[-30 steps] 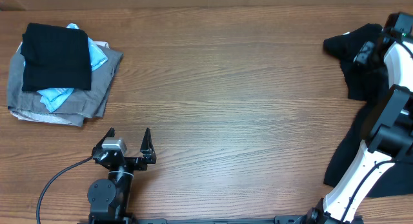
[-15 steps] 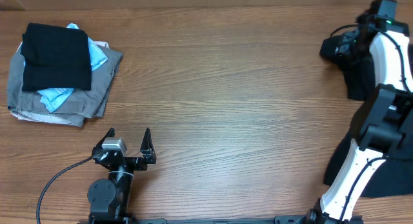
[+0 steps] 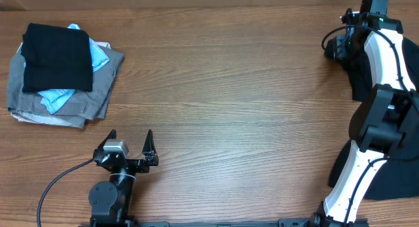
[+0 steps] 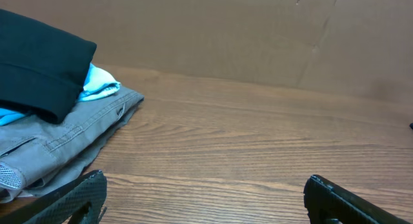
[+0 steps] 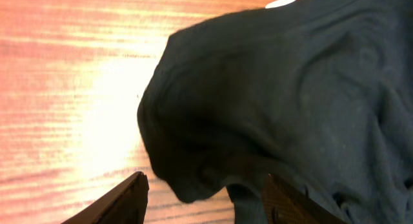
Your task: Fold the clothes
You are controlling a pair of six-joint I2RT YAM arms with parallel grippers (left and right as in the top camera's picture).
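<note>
The robot's right gripper should next drag the crumpled black T-shirt (image 3: pixel 366 80) across the table for folding, and it should grab the T-shirt by the bulged fabric at its far-end left edge (image 3: pixel 332 50).
The clothes, a crumpled black T-shirt (image 3: pixel 366 80), lie at the table's far right, and more of the black fabric lies on the table near the right arm's base (image 3: pixel 386 181). In the right wrist view the T-shirt (image 5: pixel 290 88) fills most of the frame, with a small white label (image 5: pixel 281 0) at the top. My right gripper (image 3: pixel 340 45) hovers over the shirt's left end. Its jaws (image 5: pixel 205 177) stand apart around a bulge of fabric, without pinching it. My left gripper (image 3: pixel 131 134) rests wide open near the front edge, with only bare wood between its fingers (image 4: pixel 205 179).
A stack of folded garments sits at the far left: a black one (image 3: pixel 57 55) on top, then a light-blue one (image 3: pixel 98 55) and a grey one (image 3: pixel 72 109). The stack (image 4: pixel 58 127) also shows in the left wrist view, in front of a brown cardboard wall (image 4: pixel 258 37).
My right arm has swung toward the table's far edge, and its gripper now sits over the shirt's left end. The left arm has not moved.
</note>
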